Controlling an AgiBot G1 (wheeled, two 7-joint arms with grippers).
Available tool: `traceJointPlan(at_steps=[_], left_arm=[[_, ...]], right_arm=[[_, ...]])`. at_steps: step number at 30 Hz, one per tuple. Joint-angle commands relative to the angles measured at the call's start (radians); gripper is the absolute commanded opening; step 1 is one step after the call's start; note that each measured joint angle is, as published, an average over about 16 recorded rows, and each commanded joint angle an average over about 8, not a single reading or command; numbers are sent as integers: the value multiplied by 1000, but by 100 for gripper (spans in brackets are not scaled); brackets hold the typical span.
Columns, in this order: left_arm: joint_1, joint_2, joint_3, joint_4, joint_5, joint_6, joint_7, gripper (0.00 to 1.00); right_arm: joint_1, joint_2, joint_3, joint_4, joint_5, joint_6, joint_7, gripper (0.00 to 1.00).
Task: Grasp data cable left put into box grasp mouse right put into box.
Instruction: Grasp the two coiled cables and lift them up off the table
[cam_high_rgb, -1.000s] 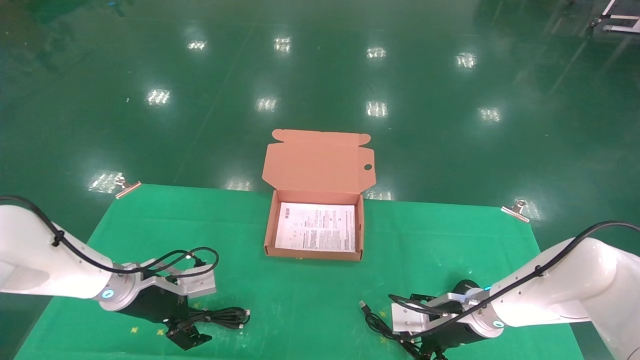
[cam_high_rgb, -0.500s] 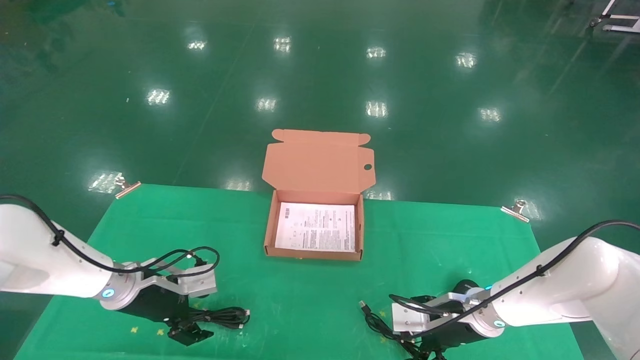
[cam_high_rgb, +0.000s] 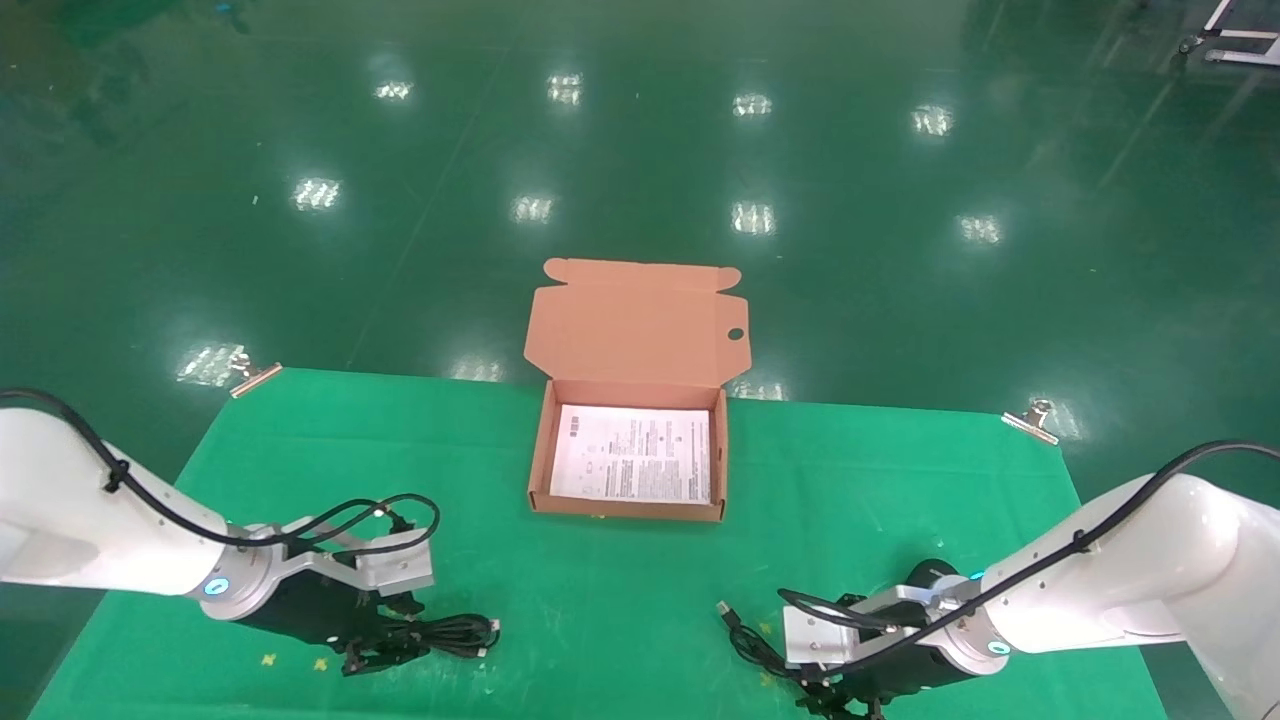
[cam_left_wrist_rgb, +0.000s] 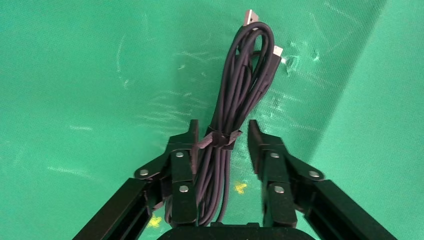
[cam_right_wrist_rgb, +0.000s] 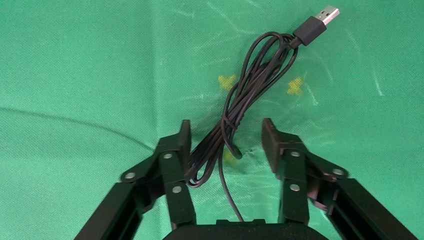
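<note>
I will next pinch the cord with my right gripper at its wrapped middle (cam_right_wrist_rgb: 230, 123), where the slack loops spreading toward the plug bunch together.
The data cable (cam_high_rgb: 450, 632), a black tied bundle (cam_left_wrist_rgb: 245, 85) with silver plug ends, lies on the green cloth at the front left. My left gripper (cam_left_wrist_rgb: 222, 131) straddles it at the tie, open. One finger touches the bundle and a gap remains on the other side. The mouse (cam_high_rgb: 930, 575) shows partly behind my right wrist, and its thin cord (cam_right_wrist_rgb: 260, 75) runs out to a USB plug (cam_right_wrist_rgb: 322, 17). My right gripper (cam_right_wrist_rgb: 225, 132) is open around the cord's loops, low over the cloth. The brown box (cam_high_rgb: 540, 450) stands open at the middle, lined with a white sheet.
The box's lid (cam_high_rgb: 635, 320) stands up behind it, past the table's far edge. Metal clips (cam_high_rgb: 255, 378) (cam_high_rgb: 1030, 420) hold the cloth at the far corners. Bare cloth lies between both grippers and the box. The shiny green floor lies beyond.
My left gripper's fingers have drawn closer together around the cable bundle. The right arm has hardly moved. Cable, mouse and box lie where they were.
</note>
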Motion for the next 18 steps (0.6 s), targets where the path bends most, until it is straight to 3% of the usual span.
traceJointPlan(at_steps=[1,18], left_arm=[[0,0,0,-1,0,0,0,0],[1,-1,1,-3,1,0,-1,0]], right_arm=[[0,0,0,1,0,0,0,0],[0,1,0,2,1,-1,1,0]])
